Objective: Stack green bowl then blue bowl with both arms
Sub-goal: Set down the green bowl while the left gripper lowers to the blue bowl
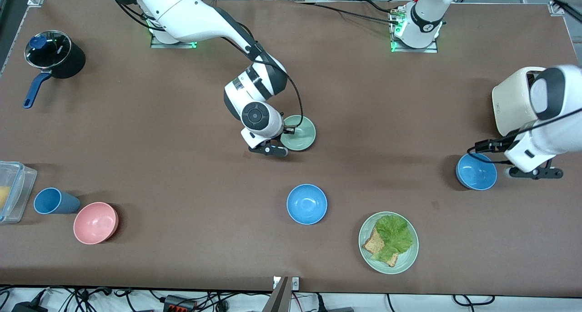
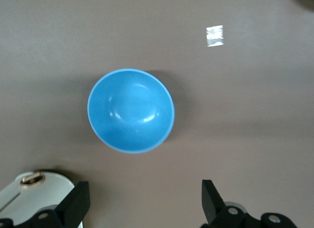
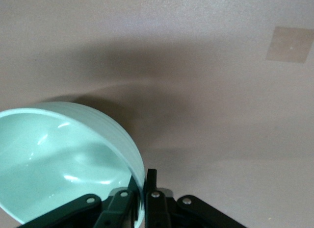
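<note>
Next, my left gripper grabs the bowl by its thin upright rim [image 1: 495,173] [image 2: 136,152] to stack it, since the blue bowl's sides slope and curve all round.
The pale green bowl [image 1: 300,133] is at the table's middle. My right gripper [image 1: 288,131] is shut on its rim; in the right wrist view the gripper [image 3: 142,189] pinches the rim and the green bowl [image 3: 54,164] hangs tilted with a shadow under it. One blue bowl [image 1: 476,171] sits toward the left arm's end. My left gripper [image 1: 484,145] is open and empty, over that bowl's rim on the toaster side; in the left wrist view the gripper [image 2: 145,203] is apart from the blue bowl [image 2: 130,110]. A second blue bowl [image 1: 307,204] sits nearer the front camera than the green one.
A cream toaster [image 1: 514,100] stands beside the left gripper. A pale-green plate [image 1: 407,257] with lettuce and toast lies near the front edge. A pink bowl [image 1: 95,222], blue cup [image 1: 54,201], plastic box [image 1: 13,189] and black pot [image 1: 57,55] are toward the right arm's end.
</note>
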